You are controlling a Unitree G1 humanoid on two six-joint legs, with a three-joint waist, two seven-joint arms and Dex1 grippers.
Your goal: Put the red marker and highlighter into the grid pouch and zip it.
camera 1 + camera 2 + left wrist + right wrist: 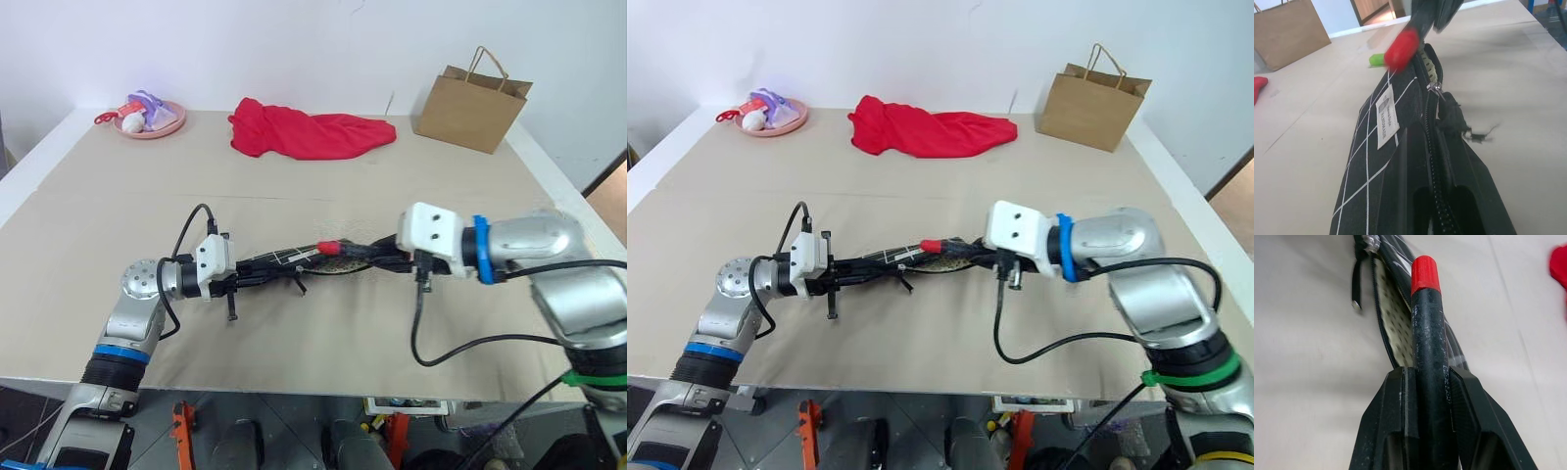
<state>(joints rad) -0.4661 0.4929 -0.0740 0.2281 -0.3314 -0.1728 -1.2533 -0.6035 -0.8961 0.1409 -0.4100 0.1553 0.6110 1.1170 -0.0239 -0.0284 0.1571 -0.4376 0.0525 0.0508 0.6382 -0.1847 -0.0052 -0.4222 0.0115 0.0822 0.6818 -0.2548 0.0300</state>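
My right gripper needs to move the marker about 9 cm across and about 3 cm down, into the pouch, before it lets go: the marker's red end is still above the pouch's opening, outside the pouch's rim in the right wrist view.
The grid pouch hangs a little above the table, stretched between my two arms. My left gripper is shut on its left end. The zipper pull sits partway along, and beyond it the mouth gapes, showing a pale dotted lining. My right gripper is shut on the black section of the red marker. The marker's red end points left over the open mouth of the pouch. Behind the marker in the left wrist view, a lime-green bit of the highlighter lies on the table.
A red cloth lies at the back middle of the table. A brown paper bag stands at the back right, and a pink dish with small items sits at the back left. The table's front edge runs just below my arms.
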